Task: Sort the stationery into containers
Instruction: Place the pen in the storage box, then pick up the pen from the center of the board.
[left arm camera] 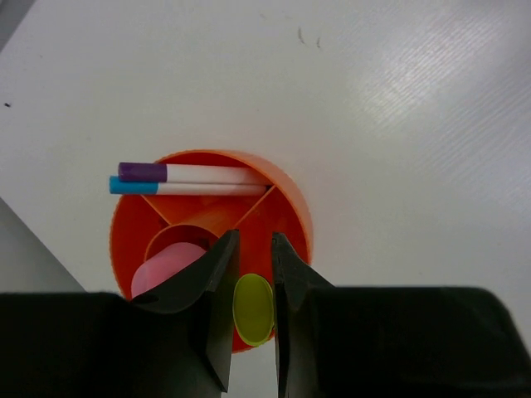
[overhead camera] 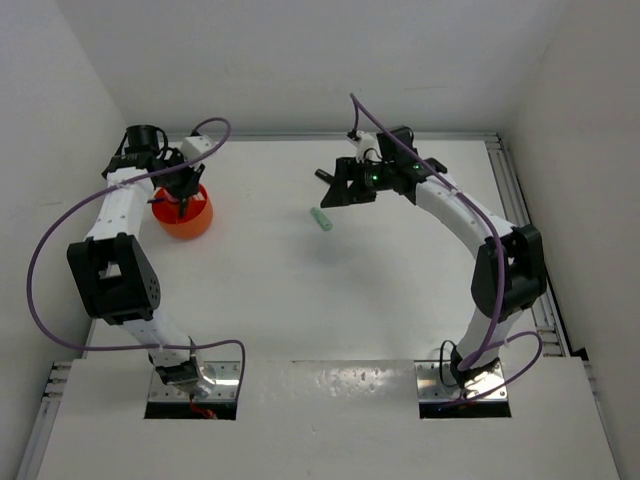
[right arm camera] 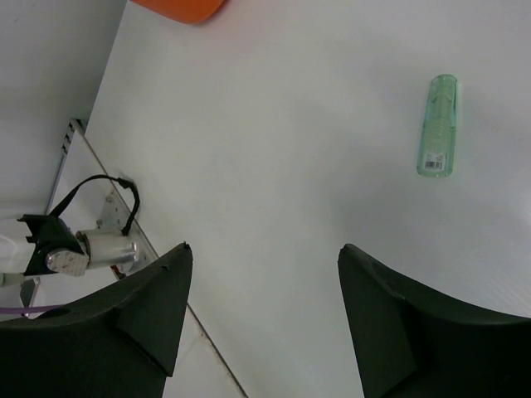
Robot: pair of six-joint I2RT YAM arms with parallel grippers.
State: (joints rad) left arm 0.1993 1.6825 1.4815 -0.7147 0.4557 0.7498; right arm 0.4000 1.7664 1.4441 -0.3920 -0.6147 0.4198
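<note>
The highlighter is over a free section of the bowl beside the pink item and would land inside the bowl (overhead camera: 197, 222) if the robot opened now, so the left gripper should release the highlighter.
The orange bowl (overhead camera: 197, 222) stands at the far left, split into compartments. My left gripper (overhead camera: 181, 203) hangs right over it, shut on a highlighter whose yellow end (left arm camera: 253, 308) shows between the fingers (left arm camera: 217, 274). In the left wrist view the gripper (left arm camera: 254, 237) points into the bowl (left arm camera: 290, 207). Two white pens, one purple-capped (left arm camera: 143, 172) and one blue-capped (left arm camera: 133, 186), lie across its far compartment. A pink chunky item (left arm camera: 166, 267) sits in a round one. A green highlighter (overhead camera: 320, 220) lies on the table mid-field, also in the right wrist view (right arm camera: 437, 125). My right gripper (overhead camera: 332, 185) (right arm camera: 265, 247) is open and empty, above and beyond it.
White walls close in the table on the left, back and right. An aluminium rail (overhead camera: 520, 215) runs along the right edge. A cabled metal fitting (right arm camera: 87, 247) sits by the table's edge. The orange bowl's rim (right arm camera: 178, 7) shows at the top of the right wrist view.
</note>
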